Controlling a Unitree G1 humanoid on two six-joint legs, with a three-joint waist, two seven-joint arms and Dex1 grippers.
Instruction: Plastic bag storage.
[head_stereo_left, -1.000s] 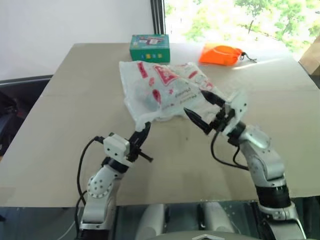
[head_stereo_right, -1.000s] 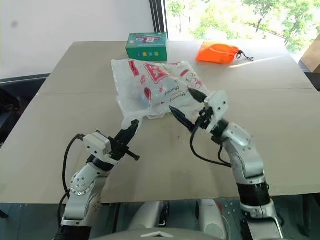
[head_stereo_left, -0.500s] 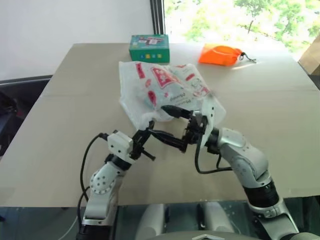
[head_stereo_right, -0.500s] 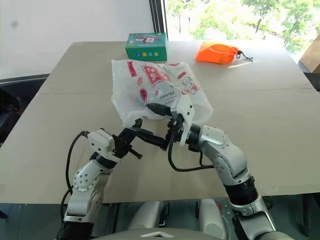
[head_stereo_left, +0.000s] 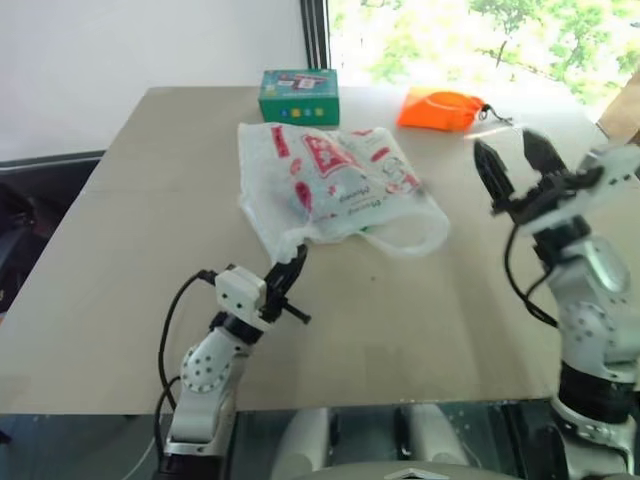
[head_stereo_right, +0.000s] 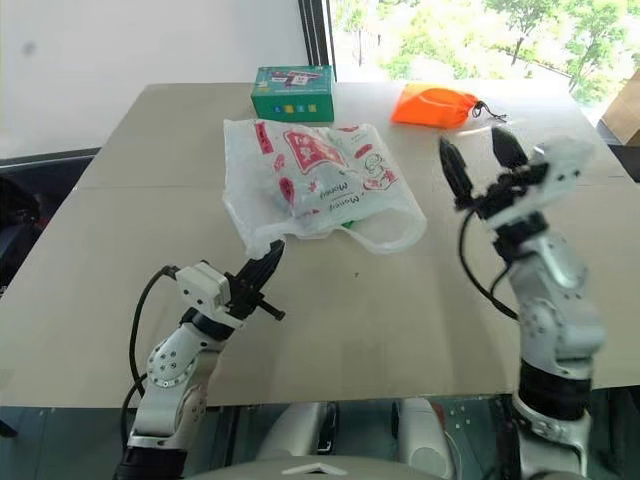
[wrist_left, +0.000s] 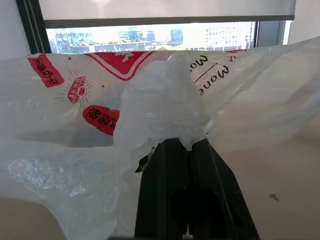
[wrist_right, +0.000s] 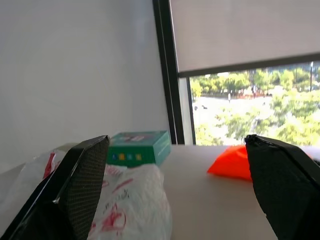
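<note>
The thin bag lies slack, so the robot's right gripper should next grab the thin bag (head_stereo_left: 335, 180) by its spread loop handle.
The plastic bag (head_stereo_left: 330, 185), thin white with red marks, lies crumpled on the middle of the tan table (head_stereo_left: 140, 220). One loop handle (head_stereo_left: 412, 236) spreads toward the right. My left gripper (head_stereo_left: 292, 262) is shut on the bag's near corner, and in the left wrist view the film bunches over its fingertips (wrist_left: 172, 146). My right gripper (head_stereo_left: 507, 150) hangs open in the air to the right of the bag, clear of it, with nothing between its fingers (wrist_right: 82, 172).
A green box (head_stereo_left: 299, 95) stands at the table's far edge behind the bag. An orange pouch (head_stereo_left: 441, 108) lies at the far right. A window and a white wall rise beyond the table. The near and left parts of the table are bare.
My right gripper first swung left to the left gripper by the bag's near edge, then moved up and to the right, away from the bag. The left gripper has kept its hold.
</note>
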